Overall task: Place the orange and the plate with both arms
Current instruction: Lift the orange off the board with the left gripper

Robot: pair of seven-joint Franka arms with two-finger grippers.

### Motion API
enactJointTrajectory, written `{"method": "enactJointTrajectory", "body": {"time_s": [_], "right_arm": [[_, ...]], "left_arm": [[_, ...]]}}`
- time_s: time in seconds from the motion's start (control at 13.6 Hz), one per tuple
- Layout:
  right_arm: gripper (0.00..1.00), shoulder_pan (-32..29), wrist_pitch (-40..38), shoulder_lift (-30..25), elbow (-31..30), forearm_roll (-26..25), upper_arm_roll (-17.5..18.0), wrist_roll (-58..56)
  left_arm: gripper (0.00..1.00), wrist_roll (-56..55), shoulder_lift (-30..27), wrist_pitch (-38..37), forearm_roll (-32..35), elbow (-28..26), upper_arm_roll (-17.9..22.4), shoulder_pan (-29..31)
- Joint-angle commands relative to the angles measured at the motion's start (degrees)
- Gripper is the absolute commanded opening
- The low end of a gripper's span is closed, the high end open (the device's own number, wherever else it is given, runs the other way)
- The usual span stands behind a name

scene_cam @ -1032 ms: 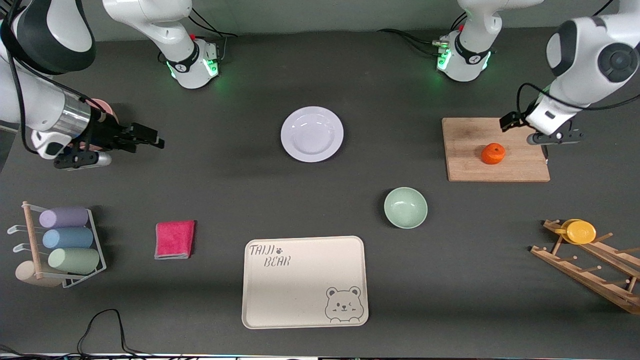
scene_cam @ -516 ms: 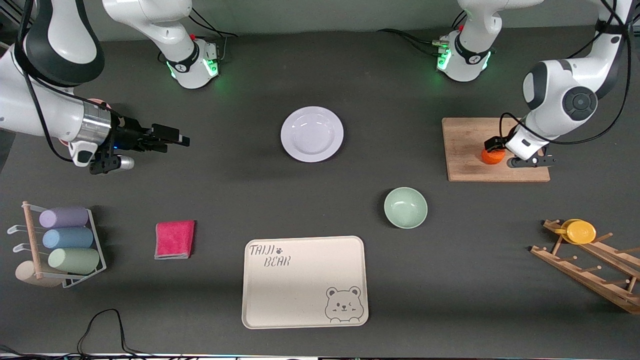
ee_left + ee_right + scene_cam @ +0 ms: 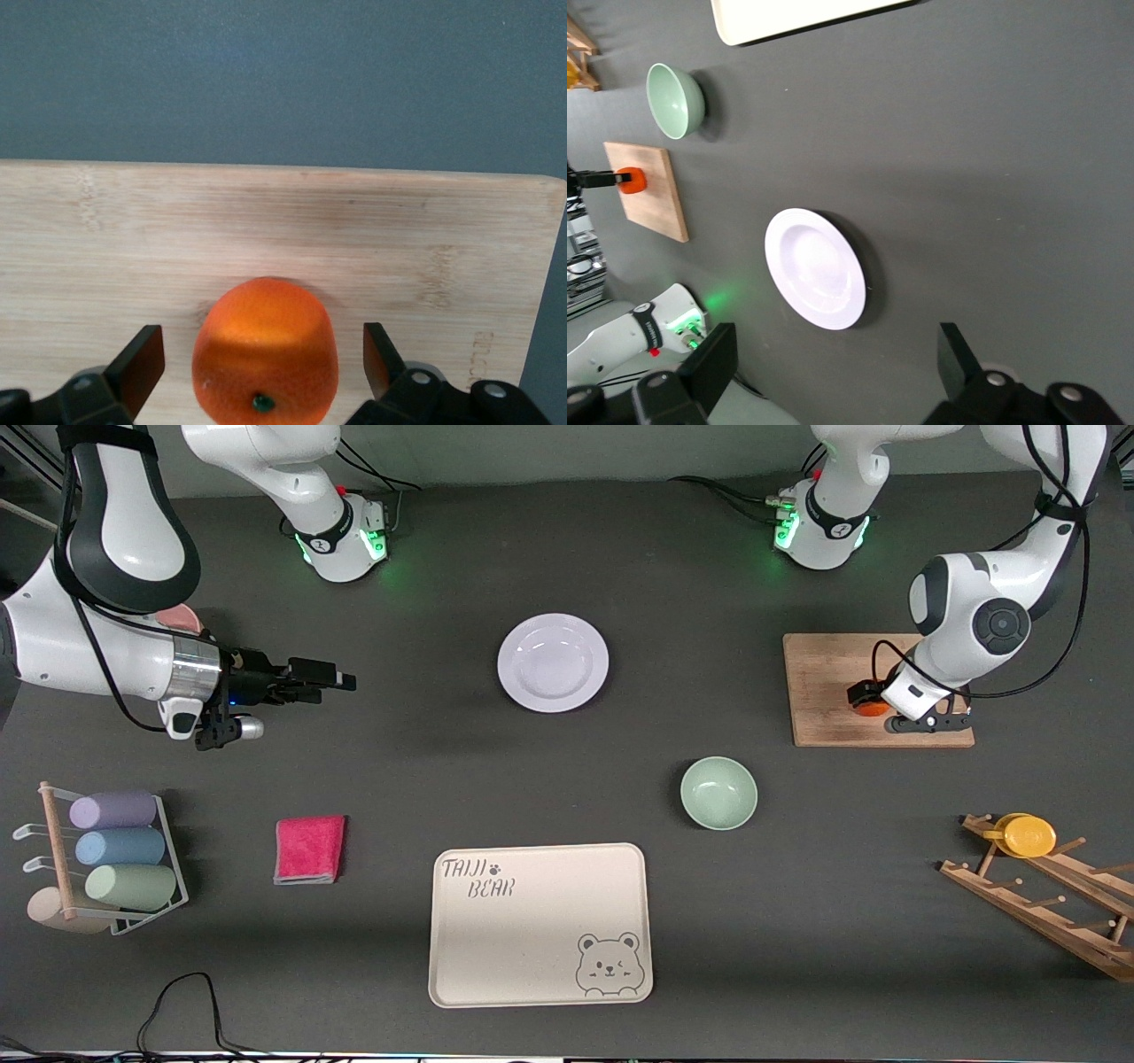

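Observation:
The left gripper's fingers are on either side of the orange over the cutting board (image 3: 824, 682) (image 3: 381, 239), so the left gripper needs to close. Closing now would hold the orange.
The orange (image 3: 869, 708) sits on a wooden cutting board (image 3: 824, 682) toward the left arm's end of the table. My left gripper (image 3: 886, 707) is low over the board, open, with one finger on each side of the orange and a gap on both sides. In the left wrist view the orange (image 3: 264, 350) lies between the open fingers (image 3: 142, 365). The white plate (image 3: 553, 662) lies empty at mid-table. My right gripper (image 3: 334, 676) is open and empty, above the table between the plate and the right arm's end. The right wrist view shows the plate (image 3: 815, 268) ahead of the gripper (image 3: 833, 363).
A pale green bowl (image 3: 718, 793) and a cream bear-print tray (image 3: 540, 926) lie nearer the front camera than the plate. A pink cloth (image 3: 309, 849) and a rack of cups (image 3: 106, 859) are at the right arm's end. A wooden rack with a yellow cup (image 3: 1028, 835) is at the left arm's end.
My left gripper came down from above the board to straddle the orange. My right gripper moved toward the plate. The orange and plate have not moved.

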Motion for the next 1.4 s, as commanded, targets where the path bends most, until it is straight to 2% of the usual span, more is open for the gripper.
{"method": "enactJointTrajectory", "body": {"time_s": [0.0,0.07,0.15,0.22,0.59,0.81,0.96,1.11,1.33], "right_arm": [[1.0,-0.23,1.14,-0.12,-1.49,2.31,0.14,-3.33],[1.0,-0.23,1.13,-0.12,-1.58,2.31,0.14,-3.34],[1.0,-0.23,1.13,0.06,-1.58,2.4,0.14,-3.43],[1.0,-0.23,1.13,0.14,-1.58,2.57,0.14,-3.52],[1.0,-0.32,0.96,0.14,-4.04,5.73,0.05,-4.57],[1.0,-0.23,0.61,-0.03,-4.83,5.74,0.05,-4.57],[1.0,-0.06,0.69,0.23,-5.1,5.74,0.05,-4.57],[1.0,0.29,0.78,0.5,-5.01,6.0,0.14,-4.57],[1.0,1.52,1.57,1.37,-5.89,6.18,-0.04,-7.19]], "left_arm": [[1.0,1.13,0.18,1.65,-0.18,-0.64,0.03,0.28],[0.95,1.13,0.18,1.74,-0.27,-0.64,0.03,0.28],[0.3,1.3,0.18,1.74,-0.18,-0.64,0.03,0.28],[0.0,1.39,0.18,1.65,-0.18,-0.64,0.03,0.28],[0.0,1.48,-0.25,0.87,-0.18,-0.64,0.03,0.28],[0.0,1.65,-2.44,-2.19,-0.18,-0.03,0.03,0.19],[0.0,1.65,-5.6,-7.63,-0.18,1.46,-0.05,0.01],[0.0,1.57,-8.24,-16.14,-0.18,5.58,-0.14,-0.34],[0.0,1.65,-12.29,-33.96,-0.18,16.71,-0.58,-0.51]]}}
